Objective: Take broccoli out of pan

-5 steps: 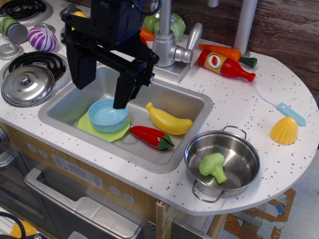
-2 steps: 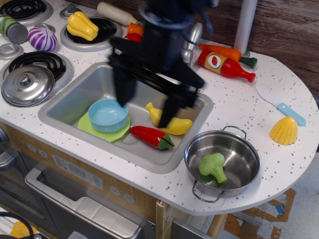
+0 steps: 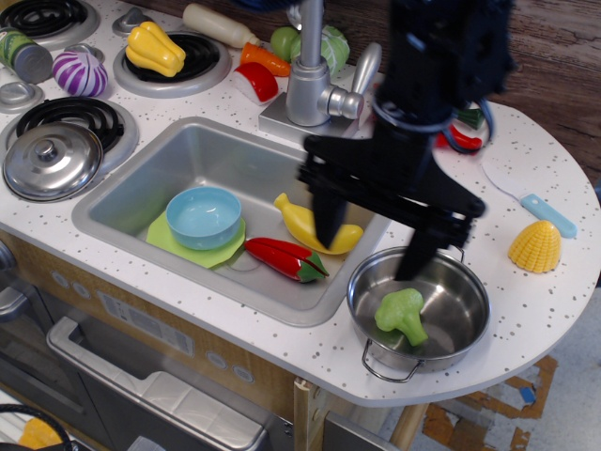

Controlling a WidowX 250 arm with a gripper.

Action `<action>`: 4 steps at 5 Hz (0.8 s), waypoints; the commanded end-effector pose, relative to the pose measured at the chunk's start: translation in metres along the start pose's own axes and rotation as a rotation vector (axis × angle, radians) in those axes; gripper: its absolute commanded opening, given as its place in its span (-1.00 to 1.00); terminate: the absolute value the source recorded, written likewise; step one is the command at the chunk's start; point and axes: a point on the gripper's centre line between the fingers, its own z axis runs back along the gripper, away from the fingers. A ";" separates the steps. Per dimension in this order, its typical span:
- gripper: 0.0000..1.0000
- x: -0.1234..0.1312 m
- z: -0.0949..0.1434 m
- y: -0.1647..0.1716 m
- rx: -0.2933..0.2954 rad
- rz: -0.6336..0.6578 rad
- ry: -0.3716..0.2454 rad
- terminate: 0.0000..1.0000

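Next, my gripper grips the light-green broccoli by its bushy head [image 3: 399, 307] to lift the broccoli out of the steel pan [image 3: 460, 324].
The light-green broccoli [image 3: 402, 315] lies inside the shiny steel pan [image 3: 460, 324] at the counter's front right, next to the sink. My black gripper [image 3: 373, 249] hangs over the pan's left rim, above and slightly left of the broccoli. Its jaws are spread wide and empty. One finger [image 3: 329, 218] is over the sink's right edge; the other finger [image 3: 418, 252] is over the pan's back. The image of the arm is blurred by motion.
The sink [image 3: 141, 183] holds a blue bowl [image 3: 203, 217] on a green plate, a yellow banana [image 3: 299, 218] and a red pepper [image 3: 282, 257]. A faucet [image 3: 310, 66] stands behind. A corn piece [image 3: 536, 247] and blue knife [image 3: 547, 213] lie right. A lid [image 3: 52, 160] sits on the left burner.
The arm has swung right, from over the blue bowl, across the sink, to above the pan. The jaws stayed open. The broccoli and pan have not moved.
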 end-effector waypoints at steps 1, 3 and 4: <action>1.00 0.015 -0.021 -0.015 -0.078 0.006 -0.070 -1.00; 1.00 0.015 -0.047 -0.011 -0.124 0.000 -0.089 -1.00; 1.00 0.015 -0.057 -0.015 -0.164 -0.011 -0.105 -1.00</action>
